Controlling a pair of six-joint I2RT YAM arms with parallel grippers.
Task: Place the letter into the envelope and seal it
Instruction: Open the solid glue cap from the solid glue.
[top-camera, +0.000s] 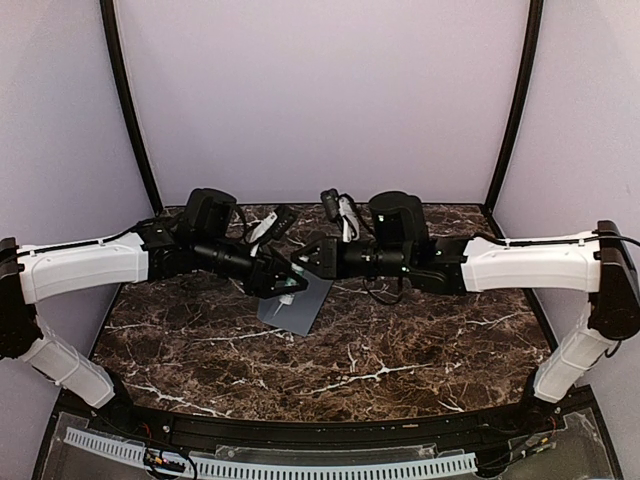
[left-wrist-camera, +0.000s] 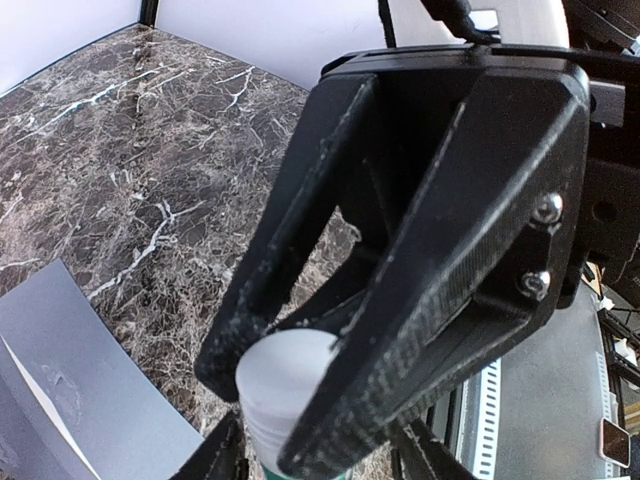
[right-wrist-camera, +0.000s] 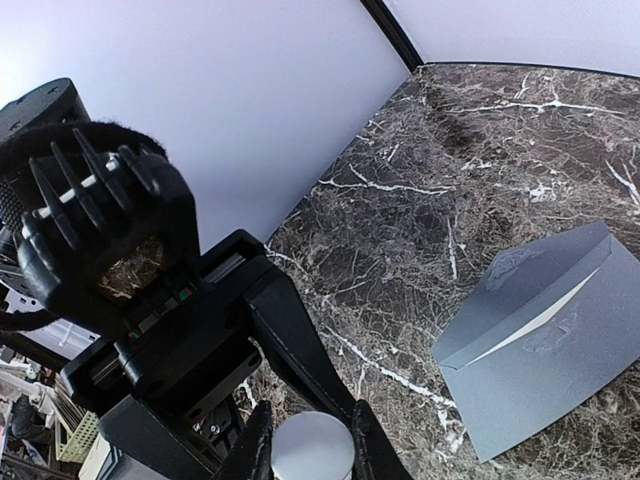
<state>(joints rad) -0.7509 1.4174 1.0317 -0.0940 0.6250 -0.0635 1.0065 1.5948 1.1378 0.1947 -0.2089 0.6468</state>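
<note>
My left gripper should next grab the white cylinder around its green band, so my right gripper can uncap its end for sealing.
The slate-grey envelope (top-camera: 300, 312) lies flat on the marble under the two grippers, its flap opened out. The letter is out of view; only a thin pale sliver shows along the flap's edge. Both grippers meet above the envelope at a white cylinder with a green band (top-camera: 288, 298). My right gripper (right-wrist-camera: 310, 445) is shut on that cylinder (right-wrist-camera: 312, 450), one finger on each side of its round end. My left gripper (left-wrist-camera: 315, 455) stands at the same cylinder (left-wrist-camera: 285, 385), its jaws set wider than the cylinder, with a gap on one side.
Dark marble table top (top-camera: 400, 350) inside lilac walls with black corner posts. The right arm's big black fingers (left-wrist-camera: 420, 250) fill the left wrist view. A perforated white strip (top-camera: 300, 468) runs along the near edge.
</note>
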